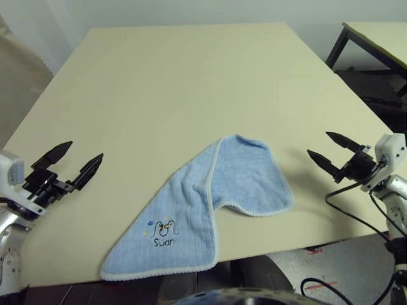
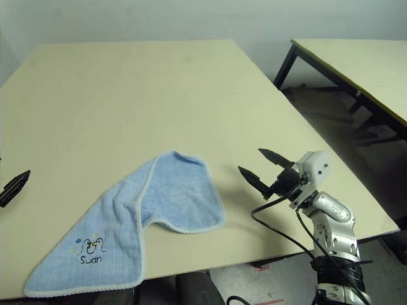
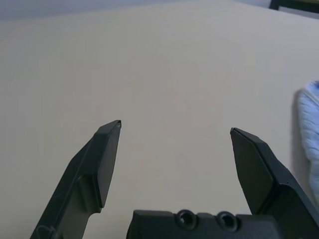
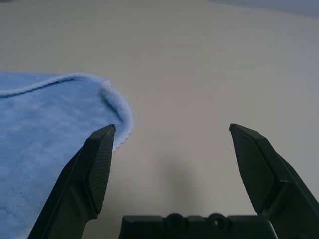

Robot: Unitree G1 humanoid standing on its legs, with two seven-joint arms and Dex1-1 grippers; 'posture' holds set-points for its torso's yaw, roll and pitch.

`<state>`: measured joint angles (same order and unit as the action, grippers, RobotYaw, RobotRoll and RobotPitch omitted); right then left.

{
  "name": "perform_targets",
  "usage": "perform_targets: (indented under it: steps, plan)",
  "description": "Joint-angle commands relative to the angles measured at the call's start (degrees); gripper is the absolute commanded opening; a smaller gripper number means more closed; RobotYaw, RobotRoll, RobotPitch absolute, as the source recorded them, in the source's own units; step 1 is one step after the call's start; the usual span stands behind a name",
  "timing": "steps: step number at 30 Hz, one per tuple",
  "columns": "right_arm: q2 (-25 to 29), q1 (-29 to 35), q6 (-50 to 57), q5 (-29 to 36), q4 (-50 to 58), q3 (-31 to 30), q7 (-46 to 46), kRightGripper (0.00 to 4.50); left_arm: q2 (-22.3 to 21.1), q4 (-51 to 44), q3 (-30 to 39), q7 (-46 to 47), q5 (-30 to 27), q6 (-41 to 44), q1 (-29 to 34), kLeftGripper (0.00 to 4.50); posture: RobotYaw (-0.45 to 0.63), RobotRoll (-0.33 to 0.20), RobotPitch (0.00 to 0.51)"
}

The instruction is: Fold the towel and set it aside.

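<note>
My right gripper pinches that curled hem corner next, since the towel's hem curls up at its rounded corner while the rest lies flat.
The light-blue towel lies on the table near its front edge, partly folded over itself, with a swan logo near its front-left corner. One towel edge shows in the left wrist view as the towel, and its rounded corner in the right wrist view as the towel. My left gripper hovers open to the towel's left, well apart from it. My right gripper hovers open to the towel's right, a short way from its edge. Neither holds anything.
The cream table stretches bare behind the towel. A second table with black legs stands to the right across a gap of floor. Black cables hang off my right arm past the table's front edge.
</note>
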<state>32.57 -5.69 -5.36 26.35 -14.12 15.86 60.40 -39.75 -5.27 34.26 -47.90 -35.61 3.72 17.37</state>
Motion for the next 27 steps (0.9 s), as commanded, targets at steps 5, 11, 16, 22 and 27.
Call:
perform_targets:
  steps: [5, 11, 16, 22, 27]
  plan:
    - [2.5, -5.2, 18.2, 5.0, 15.3, -5.4, -2.1, 4.50, -6.3, -6.7, -3.2, -10.2, 0.5, 2.8, 3.0, 4.48, -0.04, 0.000, 0.050]
    - [8.4, -17.3, 28.5, 4.3, 15.6, -10.8, 2.1, 4.50, -9.4, -10.6, -4.9, -13.6, 0.1, 5.0, 1.3, 4.48, -0.03, 0.000, 0.047]
    - [10.1, -25.4, 32.0, -0.6, 14.7, -18.1, 3.1, 4.50, -9.2, -13.5, -6.9, -12.4, 1.3, 6.0, -0.8, 4.48, -0.02, 0.000, 0.052]
    - [8.0, -31.4, 30.7, -13.4, 10.6, -28.5, -1.2, 4.50, -7.9, -14.2, -8.7, -11.3, 2.9, 5.8, -1.7, 4.48, -0.01, 0.000, 0.057]
    - [5.9, -35.9, 26.1, -23.1, 1.1, -35.3, -1.1, 4.50, -7.3, -14.0, -9.5, -11.3, 4.2, 5.0, -1.6, 4.48, 0.00, 0.000, 0.063]
